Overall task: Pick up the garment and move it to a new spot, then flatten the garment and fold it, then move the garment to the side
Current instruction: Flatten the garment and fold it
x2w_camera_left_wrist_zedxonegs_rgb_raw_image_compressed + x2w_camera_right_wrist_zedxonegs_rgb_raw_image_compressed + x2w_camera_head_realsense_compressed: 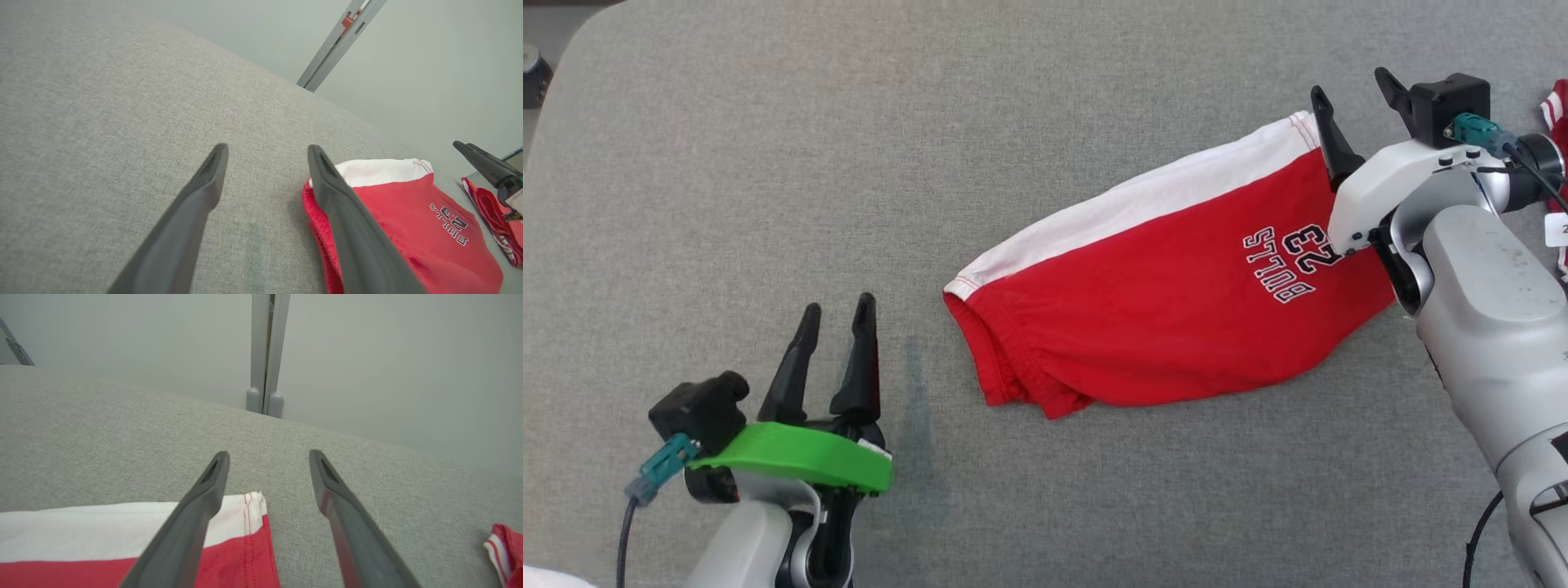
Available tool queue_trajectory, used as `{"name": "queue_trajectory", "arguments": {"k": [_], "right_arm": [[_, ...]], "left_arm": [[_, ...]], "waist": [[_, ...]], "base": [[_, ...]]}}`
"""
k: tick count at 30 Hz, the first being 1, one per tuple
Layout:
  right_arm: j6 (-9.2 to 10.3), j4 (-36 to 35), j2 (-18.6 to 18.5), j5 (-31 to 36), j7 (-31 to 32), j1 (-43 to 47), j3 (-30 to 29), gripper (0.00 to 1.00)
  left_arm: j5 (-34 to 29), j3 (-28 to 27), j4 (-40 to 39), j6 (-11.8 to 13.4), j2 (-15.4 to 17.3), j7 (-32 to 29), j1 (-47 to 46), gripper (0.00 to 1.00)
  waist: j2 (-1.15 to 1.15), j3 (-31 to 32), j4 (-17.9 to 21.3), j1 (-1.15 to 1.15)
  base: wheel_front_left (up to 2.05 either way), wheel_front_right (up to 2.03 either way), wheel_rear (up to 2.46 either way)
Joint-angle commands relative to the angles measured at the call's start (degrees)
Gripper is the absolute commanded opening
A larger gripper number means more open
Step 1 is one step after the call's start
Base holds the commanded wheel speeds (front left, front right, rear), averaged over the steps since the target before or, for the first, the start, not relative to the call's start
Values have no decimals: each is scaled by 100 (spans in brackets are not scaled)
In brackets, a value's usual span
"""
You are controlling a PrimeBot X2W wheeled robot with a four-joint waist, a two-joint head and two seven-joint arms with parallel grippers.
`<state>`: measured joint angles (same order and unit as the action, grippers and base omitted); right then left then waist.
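My right gripper grabs the shorts by their stitched leg hem (pixel 1306 127) next, to fold them toward their waistband (pixel 995 348).
The garment (pixel 1160 302) is a pair of red shorts with a white side stripe and black lettering outlined in white. It lies folded flat on the grey table (pixel 768 163), right of centre. My left gripper (pixel 838 304) stands open at the lower left, a short way left of the waistband end, holding nothing. In the left wrist view the left gripper (pixel 268 147) hangs over bare cloth with the garment (pixel 408 212) just to its right. My right gripper (pixel 1350 82) is open above the garment's far right corner. In its wrist view the right gripper (pixel 269 453) is empty and the garment's corner (pixel 102 539) shows between its fingers.
Another red and white striped cloth (pixel 1556 106) lies at the table's right edge, also in the wrist views (pixel 490 212) (pixel 504 547). A dark object (pixel 533 73) sits beyond the table's rounded far left corner. A pale wall with a metal post (pixel 265 355) stands behind the table.
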<state>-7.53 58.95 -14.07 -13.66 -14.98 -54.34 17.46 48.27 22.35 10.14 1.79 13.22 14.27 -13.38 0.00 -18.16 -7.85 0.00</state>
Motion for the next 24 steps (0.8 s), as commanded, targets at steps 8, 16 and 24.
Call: {"name": "queue_trajectory", "arguments": {"k": [8, 16, 24], "right_arm": [[10, 54, -384, -801, 846, 335, 698, 100], [10, -295, -709, -1873, 1960, 793, 1279, 100], [9, -370, -850, -2461, 2676, 989, 1569, 100]], "left_arm": [[-466, -651, -477, 200, -152, 89, 633, 100], [-724, -1137, -678, 95, -303, 92, 896, 100], [-862, -1227, -666, 20, -403, 93, 952, 100]], "waist": [[0, 480, -32, 0], [0, 458, -155, 0], [0, 426, -291, 0]], "base": [[0, 0, 0], [0, 0, 0], [0, 0, 0]]}}
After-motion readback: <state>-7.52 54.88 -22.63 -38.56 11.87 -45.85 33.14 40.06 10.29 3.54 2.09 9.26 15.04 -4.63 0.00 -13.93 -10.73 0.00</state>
